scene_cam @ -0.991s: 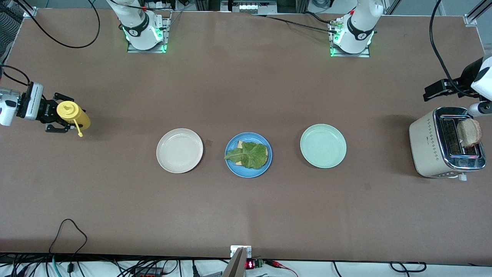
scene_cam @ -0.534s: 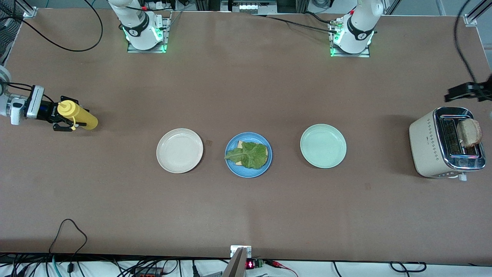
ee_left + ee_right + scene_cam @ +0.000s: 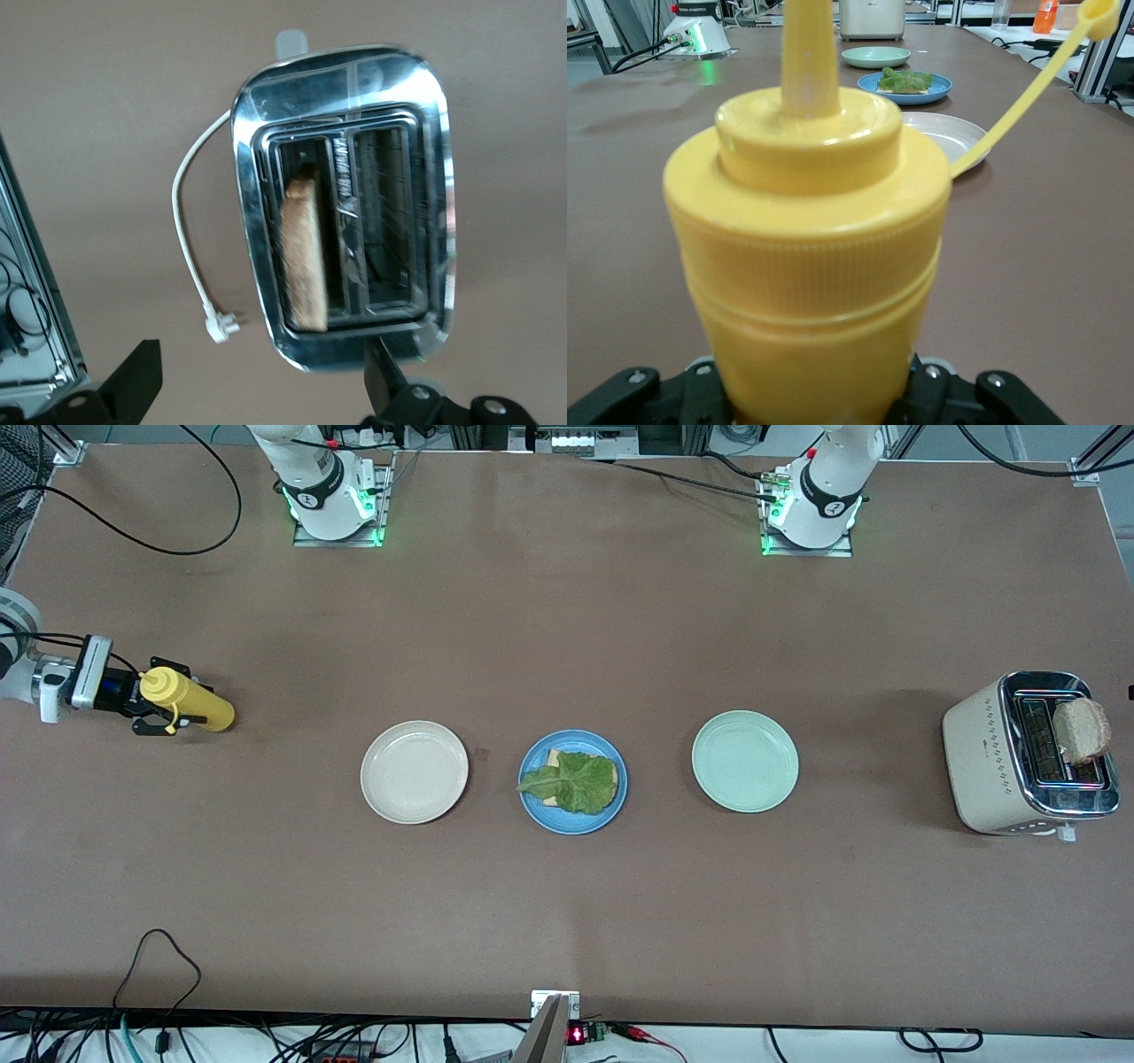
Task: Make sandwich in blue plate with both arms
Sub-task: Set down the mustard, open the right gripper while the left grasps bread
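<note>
The left gripper grabs the toaster's bread slice by its crust edge (image 3: 1080, 721) next, to top the sandwich on the blue plate (image 3: 572, 825).
The blue plate (image 3: 572, 825) lies mid-table with a slice of bread (image 3: 554, 759) on it and a ruffled green lettuce leaf (image 3: 576, 782) on top. At the right arm's end of the table my right gripper (image 3: 156, 710) is shut on an upright yellow squeeze bottle (image 3: 190, 702). The bottle (image 3: 811, 248) fills the right wrist view, its cap hanging open on a strap. A second bread slice (image 3: 1083, 731) stands in the toaster (image 3: 997, 762). My left gripper (image 3: 261, 367) hangs open above the toaster (image 3: 434, 177), out of the front view.
A beige plate (image 3: 414, 771) lies beside the blue plate toward the right arm's end. A pale green plate (image 3: 744, 761) lies toward the left arm's end. The toaster's white cord and plug (image 3: 217, 323) lie on the table beside it.
The right gripper has carried the yellow bottle a little toward the plates and lower. The left gripper has left the front view past the toaster's end of the table.
</note>
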